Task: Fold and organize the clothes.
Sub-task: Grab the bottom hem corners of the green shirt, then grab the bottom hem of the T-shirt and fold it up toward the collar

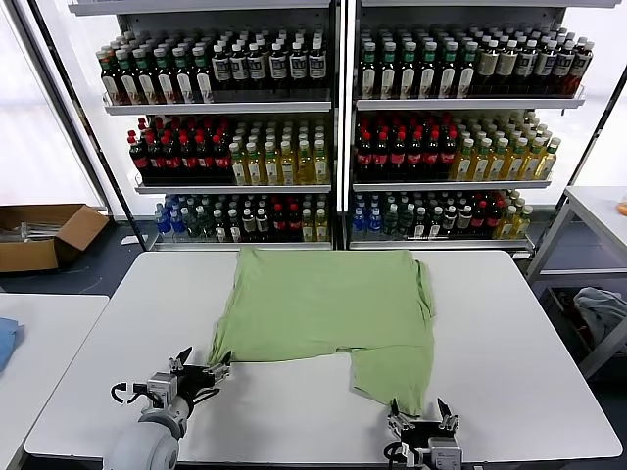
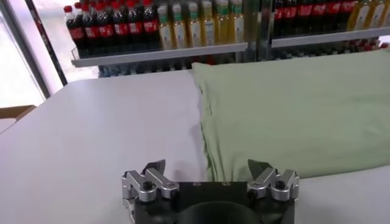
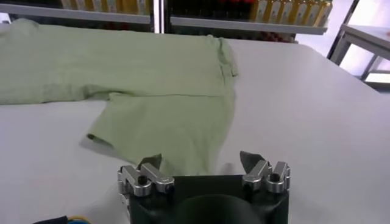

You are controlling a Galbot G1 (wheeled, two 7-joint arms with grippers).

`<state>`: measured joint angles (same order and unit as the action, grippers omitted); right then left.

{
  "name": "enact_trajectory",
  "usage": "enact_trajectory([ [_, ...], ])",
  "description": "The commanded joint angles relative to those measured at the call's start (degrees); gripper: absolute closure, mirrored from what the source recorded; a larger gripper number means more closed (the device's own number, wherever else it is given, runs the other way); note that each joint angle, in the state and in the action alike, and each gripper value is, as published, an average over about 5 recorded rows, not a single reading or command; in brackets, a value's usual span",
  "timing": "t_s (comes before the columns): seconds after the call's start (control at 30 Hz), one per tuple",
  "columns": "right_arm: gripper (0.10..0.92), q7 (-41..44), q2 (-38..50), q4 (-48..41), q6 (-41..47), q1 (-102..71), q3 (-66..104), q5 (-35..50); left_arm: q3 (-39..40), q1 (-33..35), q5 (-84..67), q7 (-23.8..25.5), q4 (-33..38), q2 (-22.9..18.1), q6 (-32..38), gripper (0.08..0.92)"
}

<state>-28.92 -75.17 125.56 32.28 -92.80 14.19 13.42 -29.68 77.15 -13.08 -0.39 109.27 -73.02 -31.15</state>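
Observation:
The left gripper will fold the shirt in half, so next it will grab the light green shirt's hem corner (image 1: 219, 355), opposite the hanging sleeve (image 1: 390, 374).
A light green shirt (image 1: 333, 308) lies on the white table (image 1: 509, 362), plain back up, partly folded, with one sleeve (image 1: 397, 377) hanging toward the front right. My left gripper (image 1: 201, 370) is open and empty just off the shirt's front left corner (image 2: 213, 164); it also shows in the left wrist view (image 2: 207, 167). My right gripper (image 1: 421, 416) is open and empty at the sleeve's front tip (image 3: 183, 152); it also shows in the right wrist view (image 3: 200, 161). No collar, buttons or print show.
Shelves of bottles (image 1: 333, 127) stand behind the table. A cardboard box (image 1: 44, 235) lies on the floor at the far left. Another white table (image 1: 39, 343) is at the left, and a side table (image 1: 588, 211) at the right.

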Motion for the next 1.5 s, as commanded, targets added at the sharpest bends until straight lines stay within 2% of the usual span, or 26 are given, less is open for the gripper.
enact_trajectory([
  [0.03,0.203,0.06,-0.15,-0.76,-0.07,-0.04,-0.12,0.03,0.17,0.17,-1.33,0.19,0.51,0.06,-0.21,0.177],
  [0.27,0.203,0.32,-0.15,-1.19,-0.22,-0.03,-0.27,0.04,0.83,0.68,-2.63,0.85,1.19,-0.46,-0.28,0.197],
  [0.4,0.214,0.44,-0.19,-1.96,-0.64,-0.03,-0.37,0.10,0.72,0.76,-2.39,0.93,0.56,-0.40,-0.26,0.290],
  [0.5,0.275,0.29,-0.36,-2.54,-1.71,-0.20,-0.42,0.09,0.75,1.01,-2.14,0.99,0.57,-0.37,-0.26,0.377],
  [1.07,0.769,1.11,-0.77,-2.53,-3.51,-0.65,0.44,0.85,2.18,1.82,-0.41,1.93,0.70,-0.79,-0.06,0.866],
  [1.17,0.855,1.69,-0.68,-2.42,-4.62,-0.59,0.58,0.81,2.11,1.89,-0.31,2.12,0.73,-0.93,0.34,0.910],
  [1.27,0.911,2.35,-0.65,-1.88,-6.02,-0.39,0.85,0.38,1.90,2.12,-0.32,2.08,1.18,-1.25,1.06,0.916],
  [1.5,0.919,5.03,-0.48,1.02,-9.56,0.79,1.70,-3.26,1.43,2.79,-0.73,1.98,3.48,-2.09,3.78,0.916],
])
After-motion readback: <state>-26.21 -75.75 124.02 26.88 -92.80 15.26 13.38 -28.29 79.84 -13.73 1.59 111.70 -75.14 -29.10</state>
